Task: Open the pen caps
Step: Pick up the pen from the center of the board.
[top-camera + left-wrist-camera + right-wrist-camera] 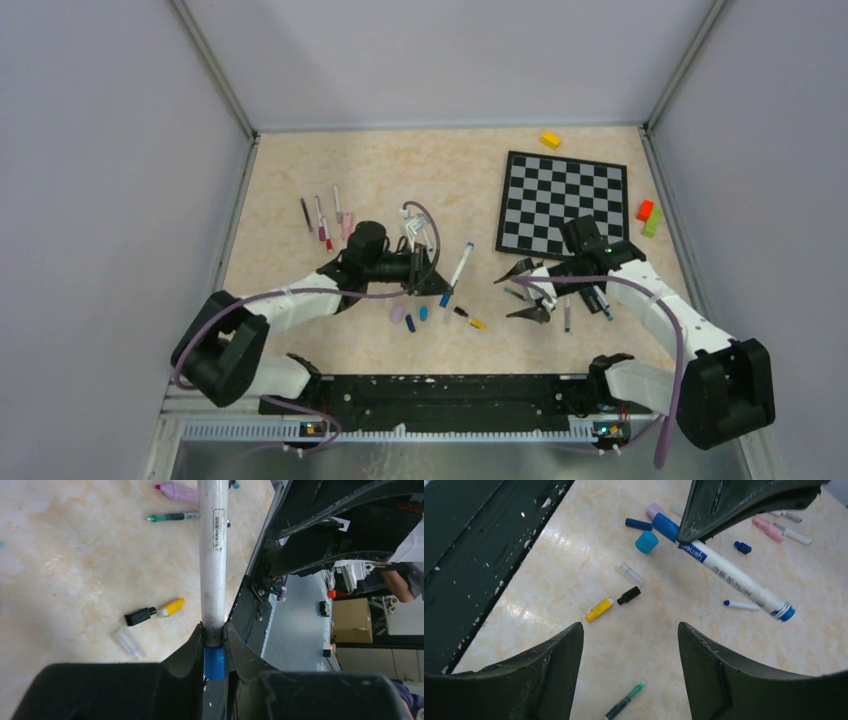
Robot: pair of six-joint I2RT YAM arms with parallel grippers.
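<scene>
The blue cap should stay free to pull off, so my right gripper will next grab the white marker [213, 555] by its body toward the marker's far end [213, 502].
My left gripper [214, 630] is shut on a white marker [213, 555], pinching it where the barrel meets its blue cap [215, 662]. The marker is held well above the table [300, 170], pointing toward the back. My right gripper [630, 627] stands open over bare table, nothing between its fingers, a short way from the marker's far end [786, 612]. Loose pen caps lie below the marker: lilac [397, 313], navy [410, 322], blue [646, 541], clear [630, 572] and black [629, 595].
A chessboard [565, 200] lies at the back right, with a yellow block [551, 139] behind it and red [645, 210] and green blocks beside it. Thin pens lie at the left [320, 220] and under the right arm [566, 312]. A green pen [624, 702] lies below my right gripper.
</scene>
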